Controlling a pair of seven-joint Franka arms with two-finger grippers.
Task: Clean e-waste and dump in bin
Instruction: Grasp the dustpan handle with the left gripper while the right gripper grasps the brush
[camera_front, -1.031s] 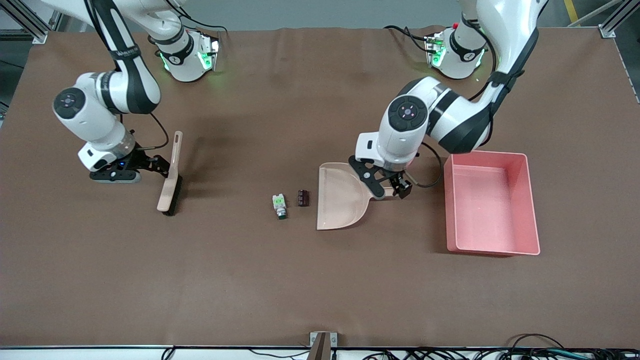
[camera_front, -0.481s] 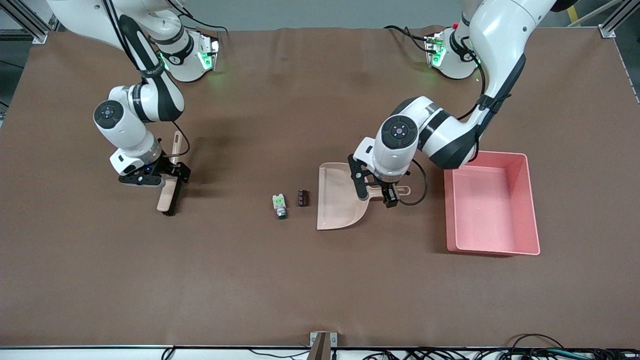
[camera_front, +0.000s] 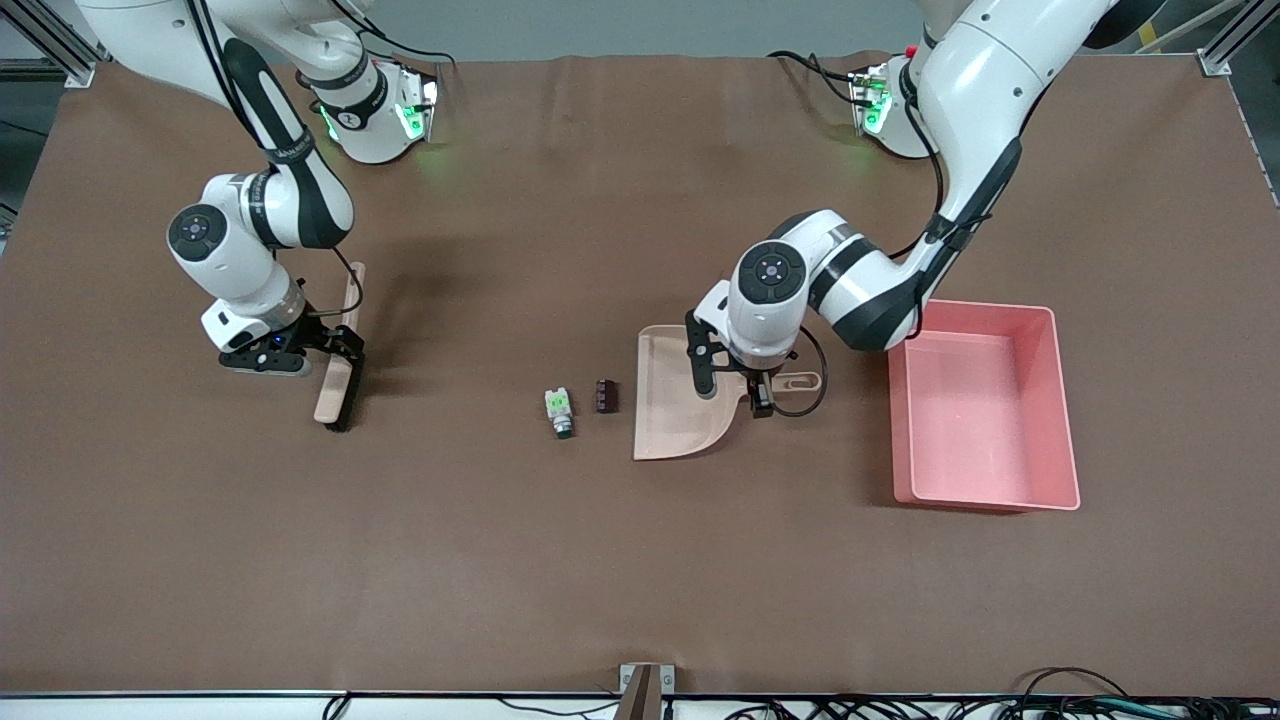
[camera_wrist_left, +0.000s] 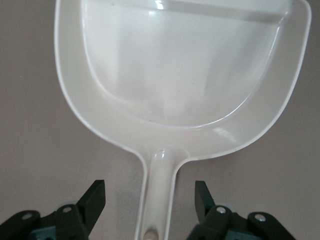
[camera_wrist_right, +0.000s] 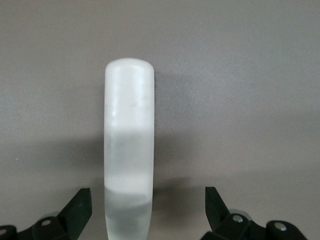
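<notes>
My right gripper should close on the brush handle now, because its open fingers are beside the brush handle in the right wrist view.
The e-waste lies on the brown table: a white part with green marks (camera_front: 558, 408) and, beside it, a small dark ribbed block (camera_front: 605, 395). Both lie just off the open mouth of the beige dustpan (camera_front: 672, 410). The pink bin (camera_front: 975, 312) stands beside the dustpan, toward the left arm's end of the table. My left gripper (camera_front: 733, 388) is open and straddles the dustpan handle (camera_wrist_left: 159, 190) without touching it; in the left wrist view it is low over the handle (camera_wrist_left: 150, 200). My right gripper (camera_front: 338, 345) is open around the beige brush's handle (camera_wrist_right: 128, 140), fingers apart from it (camera_wrist_right: 147, 205).
The brush (camera_front: 338, 385) lies toward the right arm's end of the table, its dark bristle edge nearer the front camera. The dustpan handle's tip (camera_front: 800, 381) points toward the bin. Bare brown mat lies between the brush and the e-waste.
My left gripper has come down over the dustpan handle. My right gripper has moved from beside the brush to over its handle.
</notes>
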